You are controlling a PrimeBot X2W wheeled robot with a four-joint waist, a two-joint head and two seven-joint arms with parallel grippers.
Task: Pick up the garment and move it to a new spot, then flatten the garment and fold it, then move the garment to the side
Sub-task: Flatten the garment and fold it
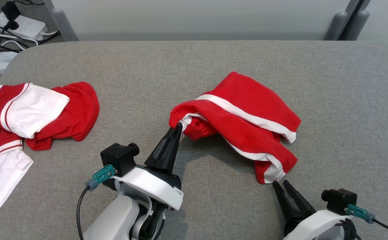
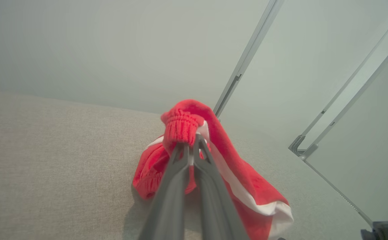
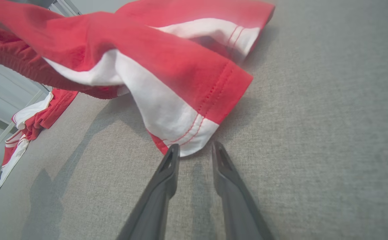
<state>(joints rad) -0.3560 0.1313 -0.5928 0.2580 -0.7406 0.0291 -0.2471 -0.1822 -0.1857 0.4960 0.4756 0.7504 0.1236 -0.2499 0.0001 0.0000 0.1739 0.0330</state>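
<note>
The right gripper grabs the garment by its white hem corner [image 1: 272,178] next. That corner sticks out free while the garment's red cloth [image 1: 240,131] behind it lies crumpled.
The garment [image 1: 244,110] is a pair of red shorts with white stripes, lying crumpled near the middle of the grey table [image 1: 214,56]. My left gripper [image 1: 179,125] is shut on the red ribbed waistband at its left end, lifted a little; the left wrist view shows the band bunched over the fingertips [image 2: 200,141] and the rest of the garment [image 2: 234,173] hanging behind. My right gripper [image 1: 280,182] is open, its tips right at the white leg hem at the near right corner. In the right wrist view that gripper [image 3: 195,148] has the garment's hem corner [image 3: 180,130] just ahead of it.
Other red and white clothes [image 1: 30,113] lie piled at the table's left edge, also seen as a heap [image 3: 27,123] in the right wrist view. A power strip with cables [image 1: 23,26] sits off the table at the back left. Grey frame posts [image 1: 344,23] stand behind.
</note>
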